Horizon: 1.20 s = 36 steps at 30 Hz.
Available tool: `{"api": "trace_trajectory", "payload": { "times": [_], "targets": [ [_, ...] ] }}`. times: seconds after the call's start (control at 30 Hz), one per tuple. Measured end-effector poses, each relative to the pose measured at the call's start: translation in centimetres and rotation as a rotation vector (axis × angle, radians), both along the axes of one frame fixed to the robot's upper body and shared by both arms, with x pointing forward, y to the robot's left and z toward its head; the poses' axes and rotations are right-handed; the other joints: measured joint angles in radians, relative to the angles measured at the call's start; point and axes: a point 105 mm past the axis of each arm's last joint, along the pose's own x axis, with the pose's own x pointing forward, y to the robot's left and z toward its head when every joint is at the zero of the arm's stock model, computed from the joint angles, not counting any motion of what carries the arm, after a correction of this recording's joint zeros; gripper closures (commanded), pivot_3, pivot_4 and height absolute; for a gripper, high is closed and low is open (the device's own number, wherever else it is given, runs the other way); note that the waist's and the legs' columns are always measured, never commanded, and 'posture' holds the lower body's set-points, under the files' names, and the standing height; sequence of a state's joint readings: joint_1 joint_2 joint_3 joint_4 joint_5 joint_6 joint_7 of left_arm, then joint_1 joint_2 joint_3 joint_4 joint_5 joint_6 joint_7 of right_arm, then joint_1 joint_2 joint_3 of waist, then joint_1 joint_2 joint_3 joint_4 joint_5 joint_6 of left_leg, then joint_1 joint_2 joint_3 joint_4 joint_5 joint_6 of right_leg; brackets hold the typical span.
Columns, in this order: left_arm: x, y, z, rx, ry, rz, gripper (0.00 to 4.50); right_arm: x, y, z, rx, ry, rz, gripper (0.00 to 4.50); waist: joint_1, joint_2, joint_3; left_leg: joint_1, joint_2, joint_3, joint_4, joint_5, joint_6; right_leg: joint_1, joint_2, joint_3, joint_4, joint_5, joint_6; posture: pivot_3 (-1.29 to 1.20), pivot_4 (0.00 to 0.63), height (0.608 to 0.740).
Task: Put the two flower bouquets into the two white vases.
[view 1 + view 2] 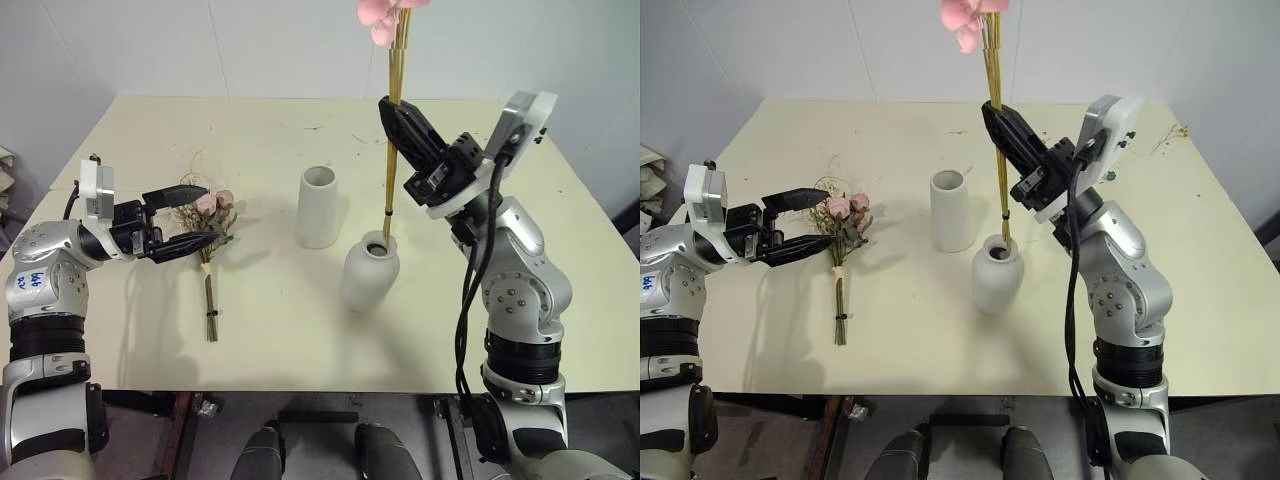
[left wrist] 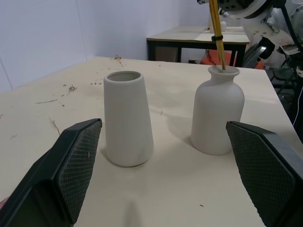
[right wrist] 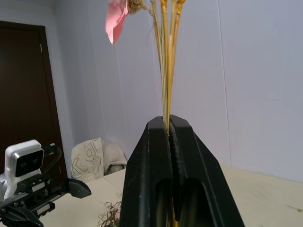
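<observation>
I should keep holding the wheat bouquet (image 1: 397,60) with my right gripper and lower it about 6 cm into the squat vase before letting go, as the lower ends of its stems only reach the squat vase's opening (image 1: 376,249).
My right gripper (image 1: 392,108) is shut on the thin golden stems of the wheat bouquet (image 1: 397,60), which stands nearly upright with pink flowers at its top. The stems' lower ends (image 2: 221,64) reach into the narrow mouth of the squat white vase (image 1: 370,275). The taller tapered vase (image 1: 318,207) stands empty just to its left. The rose bouquet (image 1: 209,270) lies flat on the table, heads toward the far side. My left gripper (image 1: 195,217) is open, level, with its fingertips beside the rose heads and nothing between the fingers (image 2: 71,165).
The cream table (image 1: 150,130) carries small dried bits (image 1: 1175,130) near its far right corner. Its front edge runs close below the rose stems. Another table (image 2: 189,35) stands beyond the right side.
</observation>
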State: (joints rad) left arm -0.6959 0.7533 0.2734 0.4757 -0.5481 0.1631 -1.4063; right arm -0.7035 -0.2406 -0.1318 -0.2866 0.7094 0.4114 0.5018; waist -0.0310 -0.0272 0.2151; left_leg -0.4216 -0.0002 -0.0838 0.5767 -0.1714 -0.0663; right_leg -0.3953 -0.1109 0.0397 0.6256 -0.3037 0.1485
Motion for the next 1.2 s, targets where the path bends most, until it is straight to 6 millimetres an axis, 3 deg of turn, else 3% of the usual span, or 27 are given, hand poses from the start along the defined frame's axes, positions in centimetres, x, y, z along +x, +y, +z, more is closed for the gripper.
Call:
{"api": "trace_trajectory", "payload": {
  "times": [0.27,0.47,1.1,1.2],
  "targets": [
    [0.1,0.0,0.0,-0.003,0.002,0.009,0.00,0.0,0.0,0.0,0.000,-0.007,-0.003,4.47,0.000,0.000,0.000,0.000,0.000,0.000,0.000,0.000,0.000,0.000,0.000,0.000,0.000,0.000,0.000,0.00,0.150,0.740],
    [0.1,0.0,0.1,-0.003,0.001,0.012,0.00,0.2,-0.2,-2.4,-0.011,0.058,-0.002,4.47,0.001,0.000,0.000,0.000,0.000,0.000,0.000,0.000,0.000,0.000,0.000,0.000,0.000,0.000,0.000,0.00,0.150,0.740],
    [0.4,-0.2,0.2,-0.002,0.003,0.021,0.00,-0.1,-0.1,-6.1,-0.045,0.109,0.008,4.47,0.001,0.000,0.000,0.000,0.000,0.000,0.000,0.000,0.000,0.000,0.000,0.000,-0.001,0.000,0.000,0.00,0.150,0.740],
    [0.5,-0.2,0.3,-0.001,0.006,0.023,0.00,-0.1,0.0,-6.2,-0.058,0.112,0.009,3.86,0.002,0.000,0.000,0.000,0.000,0.000,0.000,0.000,0.000,0.000,0.000,0.000,-0.001,0.000,0.000,0.00,0.150,0.740]
  ]
}}
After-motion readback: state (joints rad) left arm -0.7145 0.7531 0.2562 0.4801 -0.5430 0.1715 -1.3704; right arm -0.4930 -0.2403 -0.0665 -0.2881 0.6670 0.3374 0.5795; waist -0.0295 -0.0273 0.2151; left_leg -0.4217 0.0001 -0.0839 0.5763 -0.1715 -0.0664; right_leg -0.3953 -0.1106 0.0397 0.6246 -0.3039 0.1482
